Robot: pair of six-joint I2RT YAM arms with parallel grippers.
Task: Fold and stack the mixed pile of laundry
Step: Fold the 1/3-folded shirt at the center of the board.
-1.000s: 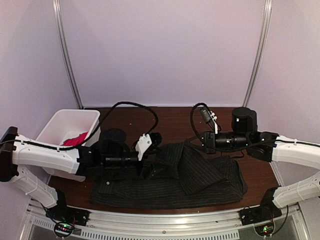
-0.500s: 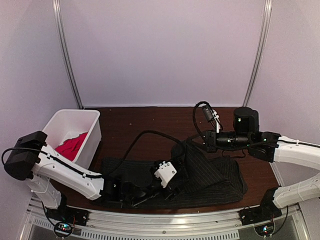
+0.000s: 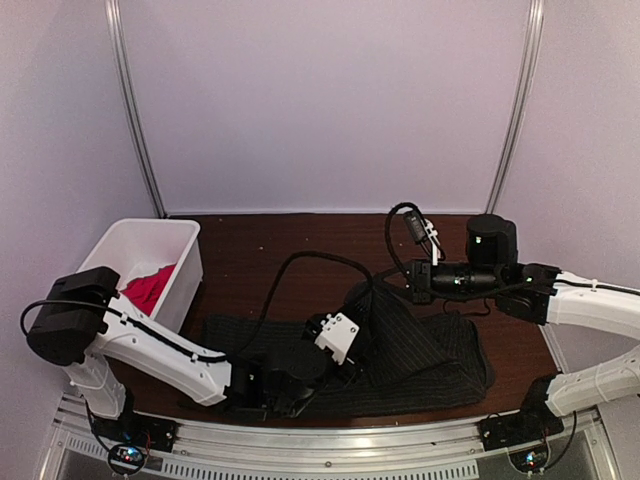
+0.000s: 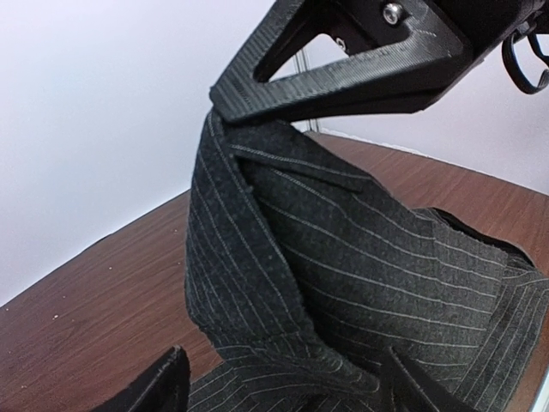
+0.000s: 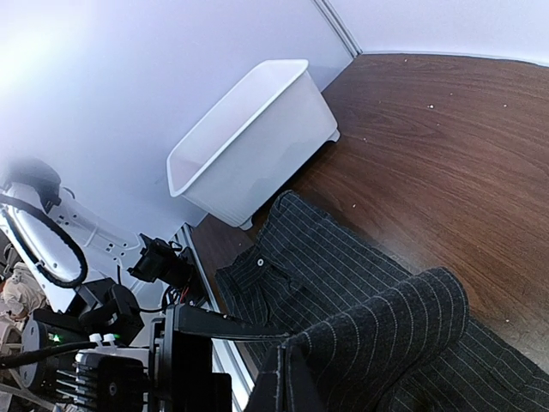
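I should grab the hanging fold at the shirt's front middle with my left gripper next, so my right gripper is free to spread the shirt point(image 3: 440, 350) for folding.
The dark pinstriped shirt point(image 3: 440, 350) lies spread across the front of the table. My right gripper point(image 3: 392, 283) is shut on a fold of the shirt point(image 5: 343, 257) and holds it lifted off the table, seen at the gripper point(image 5: 287, 365) in the right wrist view. My left gripper point(image 3: 362, 330) sits low by the shirt's front middle, open, facing the hanging fold point(image 4: 257, 257). Its fingertips point(image 4: 163, 386) stand wide apart, with fabric lying between them. The red T-shirt point(image 3: 148, 285) lies in the white bin.
A white plastic bin point(image 3: 190, 255) stands at the table's left, also in the right wrist view point(image 5: 249, 146). The left arm's cable point(image 3: 300, 262) arcs over the shirt. An aluminium rail point(image 3: 330, 455) runs along the front edge.
My left arm has swung from the shirt's back left to its front edge and slid right toward the lifted fold. The right gripper has kept its hold with little movement.
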